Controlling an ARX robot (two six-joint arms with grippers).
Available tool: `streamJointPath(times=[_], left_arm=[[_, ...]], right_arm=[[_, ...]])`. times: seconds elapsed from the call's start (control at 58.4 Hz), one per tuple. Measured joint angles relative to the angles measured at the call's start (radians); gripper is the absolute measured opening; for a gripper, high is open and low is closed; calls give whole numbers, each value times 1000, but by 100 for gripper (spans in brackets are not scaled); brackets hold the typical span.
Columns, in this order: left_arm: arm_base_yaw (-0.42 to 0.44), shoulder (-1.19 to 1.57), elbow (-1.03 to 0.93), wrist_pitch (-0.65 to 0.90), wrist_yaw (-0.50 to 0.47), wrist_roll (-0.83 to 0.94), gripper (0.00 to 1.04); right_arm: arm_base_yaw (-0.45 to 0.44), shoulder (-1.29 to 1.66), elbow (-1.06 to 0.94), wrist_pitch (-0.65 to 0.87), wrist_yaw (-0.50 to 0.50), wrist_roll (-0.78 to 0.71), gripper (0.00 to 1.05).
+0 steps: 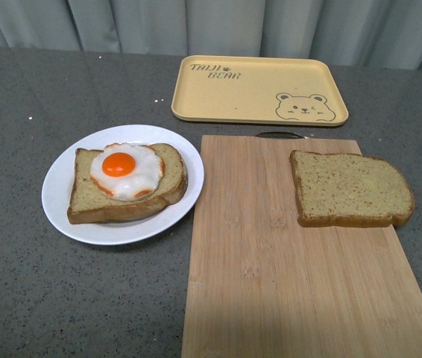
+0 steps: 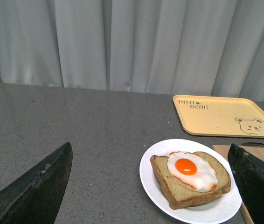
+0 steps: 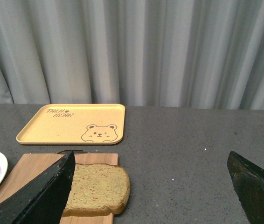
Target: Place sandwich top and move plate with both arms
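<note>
I should top the plate's fried-egg sandwich next: my right gripper grabs the brown bread slice by its crust edge (image 3: 122,191).
The sandwich top (image 1: 350,189), a plain speckled brown bread slice, lies flat on the right far part of the wooden cutting board (image 1: 271,283). The right wrist view shows the same slice (image 3: 97,189) partly behind one finger. The white plate (image 1: 65,186) sits left of the board and carries a bread slice with a fried egg (image 1: 125,170). Neither arm shows in the front view. My left gripper (image 2: 150,161) hovers open above and short of the plate (image 2: 157,161). My right gripper (image 3: 150,168) hangs open over grey table beside the bread, holding nothing.
A yellow rectangular tray (image 1: 259,89) with a bear drawing lies behind the board. The table (image 1: 32,298) is dark grey, with a grey curtain (image 1: 211,22) along its back edge. A thin dark metal loop (image 1: 279,135) peeks out at the board's far edge.
</note>
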Motion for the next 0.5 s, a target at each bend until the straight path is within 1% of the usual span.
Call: streamJointPath(times=[0.497], left_arm=[[0, 0, 0, 0, 0, 0, 98]], right_arm=[[0, 0, 0, 0, 0, 0, 95]])
